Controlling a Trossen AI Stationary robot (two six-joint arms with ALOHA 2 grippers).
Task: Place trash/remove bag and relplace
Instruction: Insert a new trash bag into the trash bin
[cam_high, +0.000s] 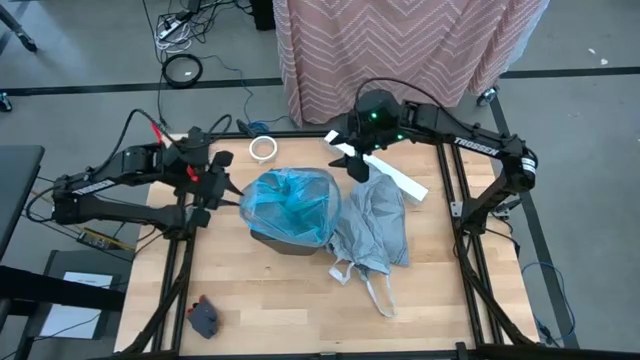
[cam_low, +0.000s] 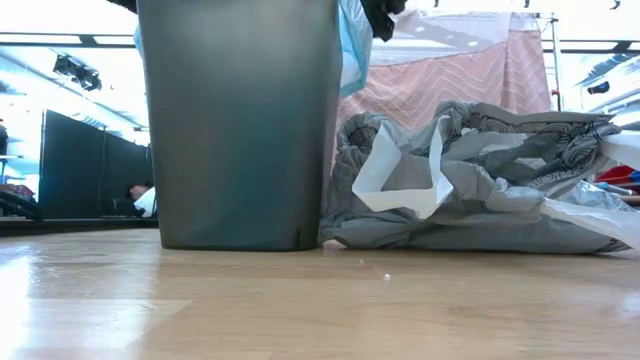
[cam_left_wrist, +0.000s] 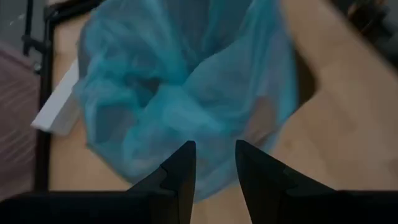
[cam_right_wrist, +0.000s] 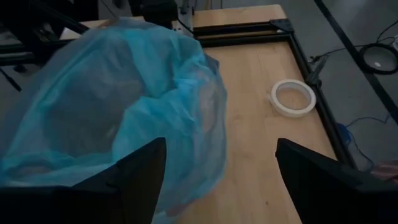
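Observation:
My left gripper grabs the turquoise replacement bag by its rim (cam_high: 246, 206) next, so that the bag fits snugly around the dark grey bin (cam_high: 285, 246).
A translucent turquoise bag (cam_high: 290, 205) lines a dark grey bin (cam_low: 240, 120) in the middle of the table, and its rim is draped over the bin's edge (cam_low: 352, 40). The crinkly grey bag (cam_high: 375, 228) lies slumped on the table against the bin's right side (cam_low: 480, 180), with a loop handle toward the near edge. My left gripper (cam_high: 224, 190) (cam_left_wrist: 214, 155) is at the bin's left side, open by a narrow gap. My right gripper (cam_high: 356, 166) (cam_right_wrist: 221, 155) hovers wide open at the bin's far right corner. No loose litter shows. My left gripper's fingertips (cam_left_wrist: 186, 152) stand over the turquoise bag's rim (cam_left_wrist: 214, 134) on the bin's left side, slanting in from the table's left. I cannot tell whether they touch the film.
A long white box (cam_high: 385, 172) lies slanted at the far right, under the right gripper. A white tape ring (cam_high: 263, 149) (cam_right_wrist: 293, 98) sits near the far edge. A small dark object (cam_high: 205, 318) rests at the near left. Bare wood lies along the near edge.

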